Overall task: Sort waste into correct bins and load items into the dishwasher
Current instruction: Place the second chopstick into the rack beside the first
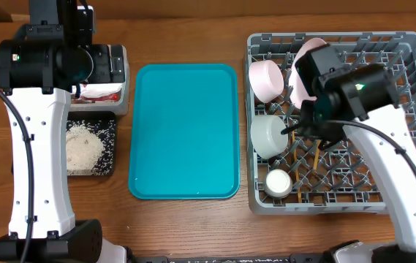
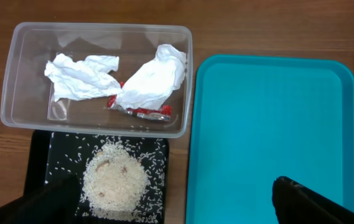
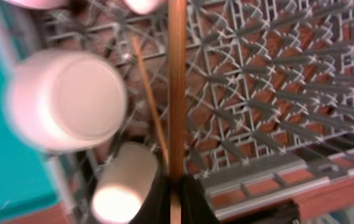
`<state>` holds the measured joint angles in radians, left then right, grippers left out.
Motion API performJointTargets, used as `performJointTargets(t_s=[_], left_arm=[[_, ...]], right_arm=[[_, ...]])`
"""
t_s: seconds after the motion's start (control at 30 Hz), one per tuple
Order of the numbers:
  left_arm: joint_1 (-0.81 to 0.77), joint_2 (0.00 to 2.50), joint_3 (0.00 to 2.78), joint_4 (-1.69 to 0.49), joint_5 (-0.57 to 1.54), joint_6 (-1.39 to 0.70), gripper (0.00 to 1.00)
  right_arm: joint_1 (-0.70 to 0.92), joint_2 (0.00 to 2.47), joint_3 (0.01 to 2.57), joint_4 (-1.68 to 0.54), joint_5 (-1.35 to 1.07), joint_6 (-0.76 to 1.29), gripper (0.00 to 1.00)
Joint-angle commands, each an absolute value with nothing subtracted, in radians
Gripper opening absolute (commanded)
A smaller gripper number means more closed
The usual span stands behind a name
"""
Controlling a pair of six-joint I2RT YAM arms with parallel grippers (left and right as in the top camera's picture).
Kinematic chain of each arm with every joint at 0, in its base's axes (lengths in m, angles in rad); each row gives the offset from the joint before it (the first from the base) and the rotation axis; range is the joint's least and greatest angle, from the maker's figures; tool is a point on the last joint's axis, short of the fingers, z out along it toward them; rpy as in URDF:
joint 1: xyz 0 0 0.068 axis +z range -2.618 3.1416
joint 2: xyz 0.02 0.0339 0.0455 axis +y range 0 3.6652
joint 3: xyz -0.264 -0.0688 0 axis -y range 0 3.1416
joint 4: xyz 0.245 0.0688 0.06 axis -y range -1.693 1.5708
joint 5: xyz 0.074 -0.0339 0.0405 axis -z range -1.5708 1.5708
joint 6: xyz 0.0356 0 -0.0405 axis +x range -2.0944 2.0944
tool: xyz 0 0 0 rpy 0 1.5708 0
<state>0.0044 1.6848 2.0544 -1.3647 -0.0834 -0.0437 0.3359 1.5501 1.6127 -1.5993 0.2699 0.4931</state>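
Note:
The wooden chopstick hangs above the dish rack's lattice bottom and looks thicker than the chopstick lying there. My right gripper will open next and let it drop onto that bottom.
My right gripper (image 3: 175,193) is shut on a wooden chopstick (image 3: 176,74) and holds it over the grey dish rack (image 1: 405,146). In the overhead view the right gripper (image 1: 300,128) is above the rack's middle. A second chopstick (image 3: 150,99) lies on the lattice floor. The rack holds a pinkish plate (image 1: 308,57), white bowls (image 1: 266,77) (image 1: 268,136) and a small cup (image 1: 278,183). My left gripper (image 2: 177,205) is open and empty above the clear tub (image 2: 15,93), which holds crumpled napkins (image 2: 152,78) and a red-marked wrapper (image 2: 142,112). Rice (image 2: 114,180) lies piled in the black tray (image 2: 37,162).
The teal serving tray (image 1: 184,131) lies between the bins and the rack with nothing on it. The left arm covers most of the clear tub in the overhead view. Wooden table shows around everything.

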Motion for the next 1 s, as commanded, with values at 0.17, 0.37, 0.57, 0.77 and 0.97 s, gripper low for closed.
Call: performJointTargets(t_s=[0.17, 0.37, 0.57, 0.77, 0.97], left_arm=[[0.007, 1.674, 2.07, -1.365, -0.086, -0.022, 1.0], [0.007, 1.674, 2.07, -1.365, -0.086, -0.022, 1.0], [0.007, 1.674, 2.07, -1.365, -0.086, -0.022, 1.0], [0.007, 1.674, 2.07, -1.365, -0.086, -0.022, 1.0], [0.007, 1.674, 2.07, -1.365, -0.086, -0.022, 1.0]], right_arm=[[0.268, 1.545, 1.301, -1.39, 0.291, 0.463, 0.3], [0.268, 1.545, 1.306, -1.37, 0.286, 0.451, 0.39], [0.281, 1.485, 1.405, -1.37, 0.235, 0.45, 0.39], [0.281, 1.327, 1.481, -1.357, 0.148, 0.44, 0.44], [0.221, 1.254, 1.458, -1.335, 0.274, 0.459, 0.47]])
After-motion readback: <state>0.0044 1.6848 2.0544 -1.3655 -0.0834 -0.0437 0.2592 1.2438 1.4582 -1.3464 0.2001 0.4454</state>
